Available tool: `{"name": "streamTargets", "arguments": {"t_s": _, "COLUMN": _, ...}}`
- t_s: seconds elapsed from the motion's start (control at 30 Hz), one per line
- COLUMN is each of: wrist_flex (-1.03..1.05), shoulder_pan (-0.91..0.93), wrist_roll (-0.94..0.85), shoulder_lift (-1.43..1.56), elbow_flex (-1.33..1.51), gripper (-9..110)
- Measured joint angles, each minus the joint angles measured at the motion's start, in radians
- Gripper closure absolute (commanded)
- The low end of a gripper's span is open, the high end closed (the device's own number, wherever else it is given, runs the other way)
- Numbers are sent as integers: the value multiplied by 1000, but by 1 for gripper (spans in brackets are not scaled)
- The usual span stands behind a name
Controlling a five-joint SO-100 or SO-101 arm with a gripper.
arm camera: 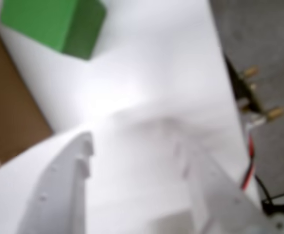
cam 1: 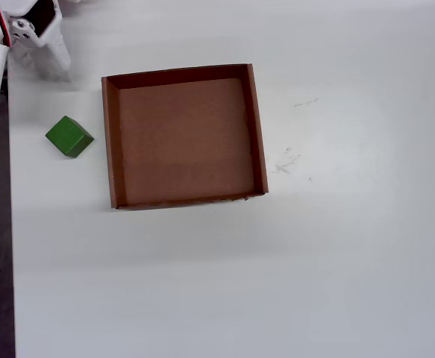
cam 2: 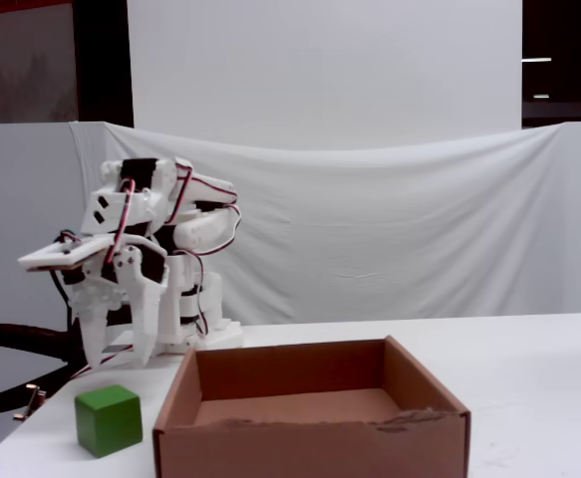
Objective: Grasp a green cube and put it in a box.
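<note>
I need to put the green cube in the box point(arm camera: 10, 100), so I need to grab the green cube by its two opposite sides next.
The green cube point(cam 1: 69, 136) sits on the white table just left of the box point(cam 1: 110, 142) in the overhead view, apart from it. It shows at the top left of the wrist view point(arm camera: 54, 24) and at the front left of the fixed view point(cam 2: 109, 419). The box is an empty brown cardboard tray; its front wall shows in the fixed view point(cam 2: 300, 448) and a part of it at the wrist view's left edge point(arm camera: 5, 112). My white gripper point(cam 2: 119, 357) is open and empty, fingers pointing down, above and behind the cube. It is blurred in the wrist view point(arm camera: 132, 151) and sits at the overhead view's top left point(cam 1: 45, 52).
The table's left edge point(cam 1: 10, 224) runs close by the cube, with dark floor beyond. Red and black cables and brass pins point(arm camera: 258, 102) lie past that edge. A white cloth backdrop point(cam 2: 390, 229) hangs behind the table. Faint pencil marks point(cam 1: 286, 161) lie right of the box.
</note>
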Motion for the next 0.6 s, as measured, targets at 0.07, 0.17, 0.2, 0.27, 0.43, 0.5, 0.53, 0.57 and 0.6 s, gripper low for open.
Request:
{"name": "streamTargets", "arguments": {"t_s": 0.07, "wrist_flex": 28, "shoulder_pan": -6, "wrist_roll": 0, "shoulder_lift": -100, "elbow_flex": -81, "gripper": 79}}
{"name": "streamTargets", "arguments": {"t_s": 0.17, "wrist_flex": 43, "shoulder_pan": -14, "wrist_roll": 2, "shoulder_lift": -287, "elbow_flex": -218, "gripper": 79}}
{"name": "streamTargets", "arguments": {"t_s": 0.2, "wrist_flex": 43, "shoulder_pan": -15, "wrist_roll": 2, "shoulder_lift": -350, "elbow_flex": -265, "gripper": 79}}
{"name": "streamTargets", "arguments": {"t_s": 0.27, "wrist_flex": 29, "shoulder_pan": -43, "wrist_roll": 2, "shoulder_lift": -463, "elbow_flex": -356, "gripper": 79}}
{"name": "streamTargets", "arguments": {"t_s": 0.43, "wrist_flex": -107, "shoulder_pan": -97, "wrist_roll": -72, "shoulder_lift": -641, "elbow_flex": -514, "gripper": 78}}
{"name": "streamTargets", "arguments": {"t_s": 0.5, "wrist_flex": -164, "shoulder_pan": -97, "wrist_roll": -164, "shoulder_lift": -687, "elbow_flex": -529, "gripper": 78}}
{"name": "streamTargets", "arguments": {"t_s": 0.53, "wrist_flex": -190, "shoulder_pan": -98, "wrist_roll": -212, "shoulder_lift": -707, "elbow_flex": -531, "gripper": 78}}
{"name": "streamTargets", "arguments": {"t_s": 0.57, "wrist_flex": -210, "shoulder_pan": -98, "wrist_roll": -267, "shoulder_lift": -727, "elbow_flex": -532, "gripper": 78}}
{"name": "streamTargets", "arguments": {"t_s": 0.6, "wrist_flex": -229, "shoulder_pan": -100, "wrist_roll": -319, "shoulder_lift": -746, "elbow_flex": -535, "gripper": 78}}
